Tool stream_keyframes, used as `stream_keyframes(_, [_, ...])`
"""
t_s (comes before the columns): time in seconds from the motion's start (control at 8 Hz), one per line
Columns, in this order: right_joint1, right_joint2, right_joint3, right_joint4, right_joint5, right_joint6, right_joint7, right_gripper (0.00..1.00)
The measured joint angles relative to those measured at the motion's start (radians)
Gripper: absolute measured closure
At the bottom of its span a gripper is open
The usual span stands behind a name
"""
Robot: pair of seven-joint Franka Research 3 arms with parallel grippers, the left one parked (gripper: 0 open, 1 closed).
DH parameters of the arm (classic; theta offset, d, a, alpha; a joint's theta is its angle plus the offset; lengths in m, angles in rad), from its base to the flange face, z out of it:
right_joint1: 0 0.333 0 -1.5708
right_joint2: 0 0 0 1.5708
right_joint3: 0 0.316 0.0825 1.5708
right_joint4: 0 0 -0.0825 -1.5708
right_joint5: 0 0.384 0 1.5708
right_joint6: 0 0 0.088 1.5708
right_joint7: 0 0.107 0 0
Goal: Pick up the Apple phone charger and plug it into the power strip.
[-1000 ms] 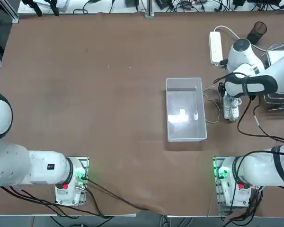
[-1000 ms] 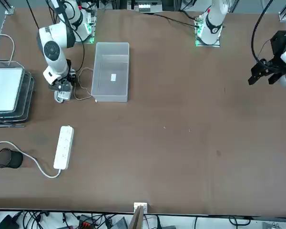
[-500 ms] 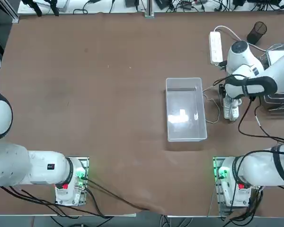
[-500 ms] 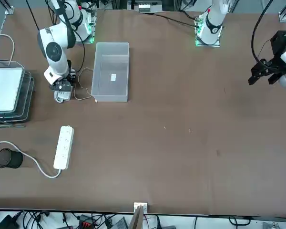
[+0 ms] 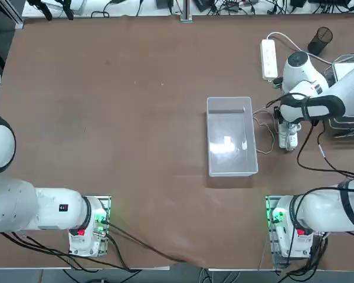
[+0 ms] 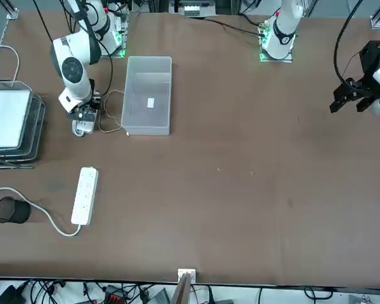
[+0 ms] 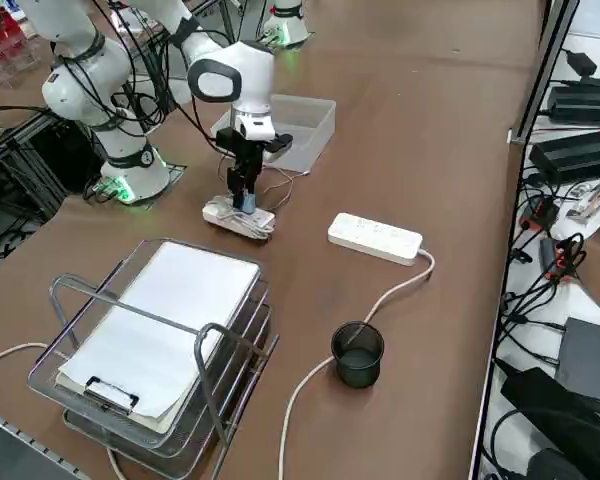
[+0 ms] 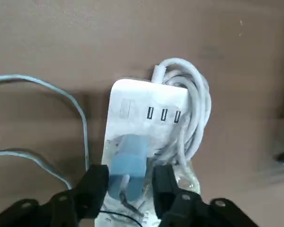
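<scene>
My right gripper will grab the Apple phone charger by its grey-blue plug body point(image 8: 129, 163), so that the plug's pins stay free to go into the power strip.
The Apple phone charger point(image 8: 128, 161), a small grey-blue plug adapter, stands on a short white strip point(image 8: 146, 101) that has a bundled cord. Its thin white cable point(image 8: 80, 113) trails away over the table toward the clear bin. My right gripper point(image 8: 130, 182) reaches straight down over it point(image 7: 242, 190), one finger on each side of the adapter. The jaws are narrowly open, one pad against the adapter and the other a sliver off it. The power strip point(image 5: 269, 59) is a slim long white bar with a loose thick lead. It lies apart, farther out on the table point(image 7: 375, 237).
A clear plastic bin point(image 5: 230, 100) sits just left of the short strip. A wire paper tray point(image 7: 150, 330) holding a clipboard stands at the right edge. A black mesh cup point(image 7: 358, 353) stands beyond the power strip, next to its lead.
The gripper's fingers have drawn in toward the charger. The arm has shifted only slightly, and nothing on the table has moved.
</scene>
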Motion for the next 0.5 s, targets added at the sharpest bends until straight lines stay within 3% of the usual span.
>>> stream_keyframes(0.12, [0.000,0.000,0.000,0.006,0.000,-0.009,0.000,0.59])
stream_keyframes(0.5, [0.000,0.000,0.001,0.021,0.000,-0.023,0.001,0.60])
